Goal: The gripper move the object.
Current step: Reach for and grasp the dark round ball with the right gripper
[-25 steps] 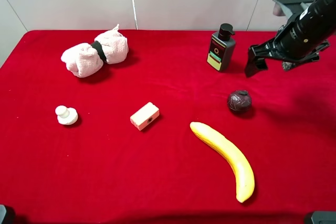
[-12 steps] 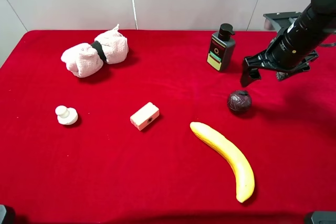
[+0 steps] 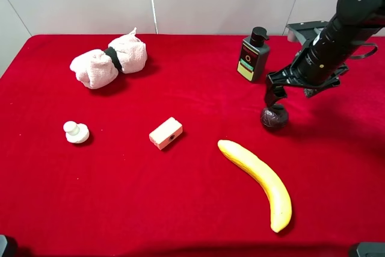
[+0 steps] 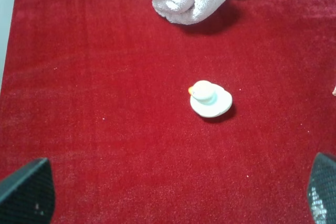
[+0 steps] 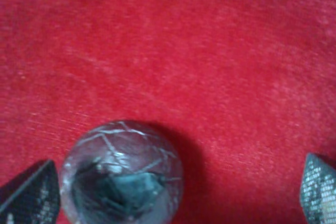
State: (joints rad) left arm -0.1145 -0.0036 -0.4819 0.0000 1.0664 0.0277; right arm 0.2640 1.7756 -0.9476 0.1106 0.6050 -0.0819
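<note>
I need to move the dark maroon ball, so my right gripper will next pick up the ball around its round body (image 3: 274, 117) (image 5: 122, 171).
The object, a dark maroon ball (image 3: 274, 118) with a wrinkled top, sits on the red cloth right of centre. My right gripper (image 3: 274, 96) hangs directly over it, fingers pointing down, very close to its top. In the right wrist view the ball (image 5: 123, 174) lies between the spread fingertips (image 5: 31, 195), close to one of them and far from the other. The right gripper (image 5: 176, 192) is open and holds nothing. My left gripper (image 4: 173, 195) is open and empty above the cloth near the white toy duck; it is out of the high view.
A dark pump bottle (image 3: 254, 55) stands just behind the ball. A yellow banana (image 3: 258, 182) lies in front of it. A cream block (image 3: 165, 132) sits mid-table, a white toy duck (image 3: 76, 132) at the left, and a pink rolled towel (image 3: 108, 60) at the back left.
My right arm has swung left and down from the back right, bringing the open gripper from beside the bottle to just over the ball. The ball and the other things have not moved.
</note>
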